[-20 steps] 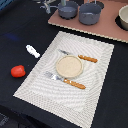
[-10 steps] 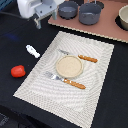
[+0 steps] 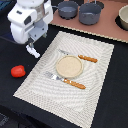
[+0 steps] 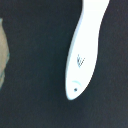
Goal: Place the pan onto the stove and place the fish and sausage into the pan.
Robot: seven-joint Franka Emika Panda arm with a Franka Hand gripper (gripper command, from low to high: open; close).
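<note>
The robot's gripper needs to get the fish into the pan (image 3: 67, 8), so it should next grab the white fish by its long, narrow body (image 3: 32, 50).
The white fish (image 3: 33, 51) lies on the dark table left of the placemat; the wrist view shows it close up (image 4: 82, 55), long and narrow with a small eye. My gripper (image 3: 34, 42) hangs just above it, fingers apart and empty. The red pepper (image 3: 18, 71) lies on the table nearer the exterior view's left. The blue-grey pan (image 3: 67, 8) stands at the far left end of the pinkish stove (image 3: 102, 31); its handle is mostly hidden behind my arm.
A larger grey pot (image 3: 91, 14) stands on the stove beside the pan, and a bowl (image 3: 123, 17) at the right edge. The striped placemat (image 3: 45, 87) carries a tan plate (image 3: 68, 66), a fork (image 3: 64, 81) and a knife (image 3: 80, 57).
My arm has come into view from the exterior view's top left and moved down over the fish. The fish, the pepper and the pan have not moved.
</note>
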